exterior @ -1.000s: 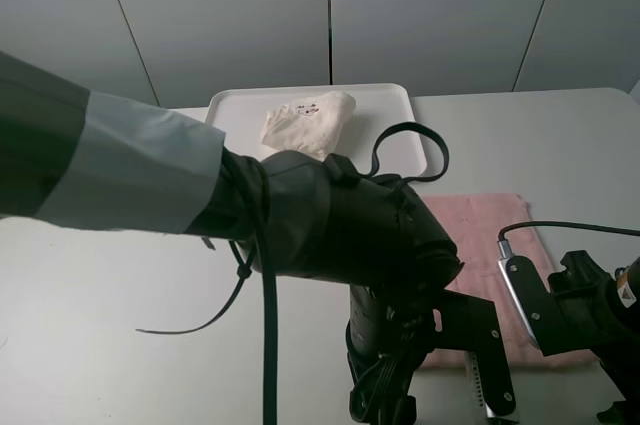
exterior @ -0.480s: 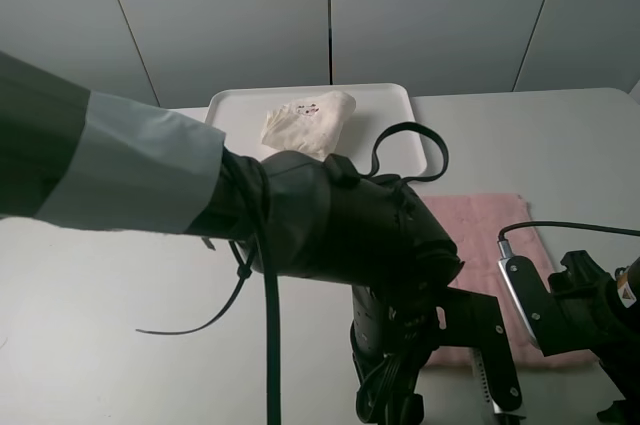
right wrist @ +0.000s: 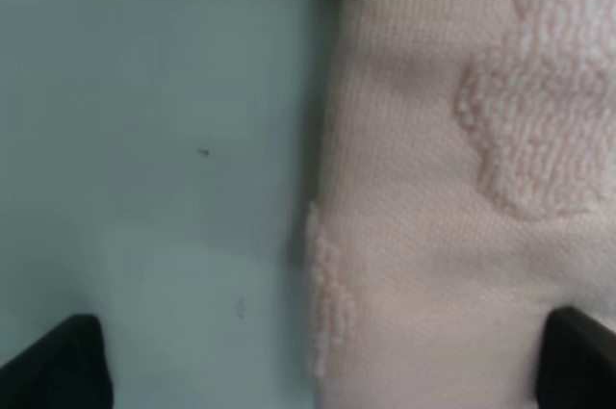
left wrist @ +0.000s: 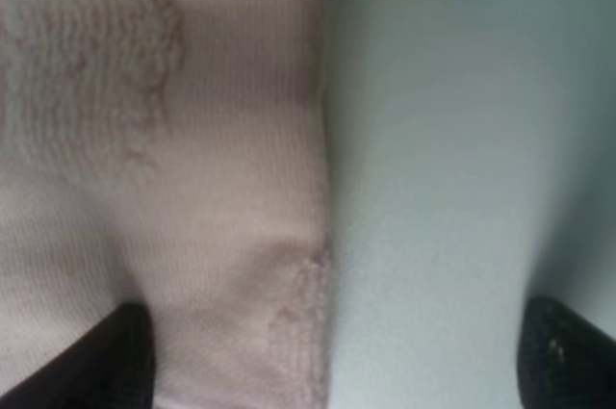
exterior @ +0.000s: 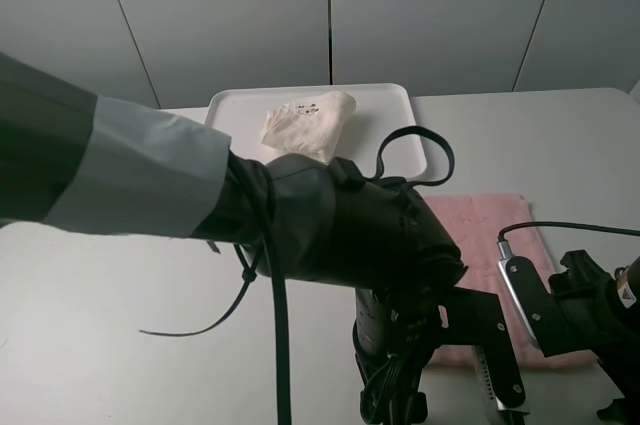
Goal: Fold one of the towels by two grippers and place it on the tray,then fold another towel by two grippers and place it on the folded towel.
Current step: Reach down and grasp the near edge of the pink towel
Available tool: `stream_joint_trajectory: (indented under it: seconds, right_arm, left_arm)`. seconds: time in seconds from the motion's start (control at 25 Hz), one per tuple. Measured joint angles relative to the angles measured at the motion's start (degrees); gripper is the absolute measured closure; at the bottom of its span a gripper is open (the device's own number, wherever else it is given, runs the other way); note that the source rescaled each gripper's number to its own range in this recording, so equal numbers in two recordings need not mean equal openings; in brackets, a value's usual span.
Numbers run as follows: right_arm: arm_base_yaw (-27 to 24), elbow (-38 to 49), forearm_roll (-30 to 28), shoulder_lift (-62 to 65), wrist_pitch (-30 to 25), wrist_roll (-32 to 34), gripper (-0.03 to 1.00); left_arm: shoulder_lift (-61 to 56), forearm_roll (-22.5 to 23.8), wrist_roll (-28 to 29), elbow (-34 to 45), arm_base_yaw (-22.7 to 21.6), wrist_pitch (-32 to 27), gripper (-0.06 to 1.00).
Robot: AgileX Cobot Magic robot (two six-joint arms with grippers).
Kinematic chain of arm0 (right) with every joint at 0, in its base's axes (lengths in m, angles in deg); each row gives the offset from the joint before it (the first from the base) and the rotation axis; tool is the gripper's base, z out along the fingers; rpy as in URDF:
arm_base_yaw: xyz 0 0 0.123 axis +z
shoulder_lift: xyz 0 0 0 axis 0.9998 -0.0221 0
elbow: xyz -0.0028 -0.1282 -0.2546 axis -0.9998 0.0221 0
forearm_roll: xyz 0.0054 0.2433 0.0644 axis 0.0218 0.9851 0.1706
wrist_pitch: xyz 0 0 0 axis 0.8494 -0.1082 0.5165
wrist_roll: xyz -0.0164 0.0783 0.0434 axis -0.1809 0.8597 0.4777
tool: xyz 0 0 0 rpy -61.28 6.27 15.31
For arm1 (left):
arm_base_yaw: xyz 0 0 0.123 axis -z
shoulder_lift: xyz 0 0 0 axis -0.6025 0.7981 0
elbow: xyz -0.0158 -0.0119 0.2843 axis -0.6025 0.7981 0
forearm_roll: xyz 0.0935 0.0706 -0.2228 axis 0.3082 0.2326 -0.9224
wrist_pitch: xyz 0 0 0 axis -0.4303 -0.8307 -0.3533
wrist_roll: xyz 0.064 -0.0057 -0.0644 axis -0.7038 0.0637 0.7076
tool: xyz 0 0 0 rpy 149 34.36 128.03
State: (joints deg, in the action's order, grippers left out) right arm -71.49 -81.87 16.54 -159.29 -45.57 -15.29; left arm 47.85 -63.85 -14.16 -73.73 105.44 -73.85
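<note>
The left gripper needs to close on the pink towel now: its fingers dent the cloth and reach the table across its edge (left wrist: 310,337). Closing now would hold the pink towel (left wrist: 164,188).
The pink towel (exterior: 487,235) lies flat on the table, right of centre, its near-left part hidden under my left arm (exterior: 340,225). My left gripper (left wrist: 337,361) is open, low over the pink towel's (left wrist: 164,188) edge, one fingertip over cloth and the other over bare table. My right gripper (right wrist: 318,361) is open too, straddling the same front edge of the pink towel (right wrist: 462,188). At the back stands the white tray (exterior: 385,110), and the folded cream towel (exterior: 305,123) rests on it as a small bundle.
The pale table (exterior: 120,315) stretches to the left and front. A black cable (exterior: 412,150) loops up from my left arm near the tray's front edge. My right arm (exterior: 575,305) sits at the lower right beside the pink towel. Grey wall panels close the back.
My left arm's wrist has shifted very slightly to the right over the pink towel. The right arm and both towels stay where they were.
</note>
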Motion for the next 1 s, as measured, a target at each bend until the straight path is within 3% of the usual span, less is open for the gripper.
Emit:
stream_joint_trajectory:
  seconds: [0.12, 0.2, 0.28, 0.44, 0.48, 0.84, 1.0]
  right_arm:
    - [0.0, 0.0, 0.0, 0.0, 0.08, 0.0, 0.02]
    - [0.0, 0.0, 0.0, 0.0, 0.08, 0.0, 0.02]
    - [0.0, 0.0, -0.11, 0.0, 0.08, 0.0, 0.02]
    - [0.0, 0.0, -0.22, 0.0, 0.08, 0.0, 0.02]
    - [0.0, 0.0, -0.22, 0.0, 0.08, 0.0, 0.02]
    - [0.0, 0.0, -0.34, 0.0, 0.56, 0.57, 0.03]
    - [0.0, 0.0, -0.34, 0.0, 0.7, 0.67, 0.15]
  left_arm:
    - [0.0, 0.0, 0.0, 0.0, 0.0, 0.0, -0.03]
    - [0.0, 0.11, 0.12, -0.02, 0.0, 0.0, 0.04]
    - [0.04, 0.22, 0.12, -0.12, 0.0, 0.0, 0.24]
    - [0.13, 1.64, 0.22, -0.23, 0.0, 0.54, 0.86]
    - [0.13, 1.77, 0.22, -0.23, 0.0, 0.62, 0.91]
    - [0.13, 1.96, 0.22, -0.23, 0.0, 0.62, 0.94]
    - [0.13, 1.96, 0.22, -0.23, 0.0, 0.62, 0.94]
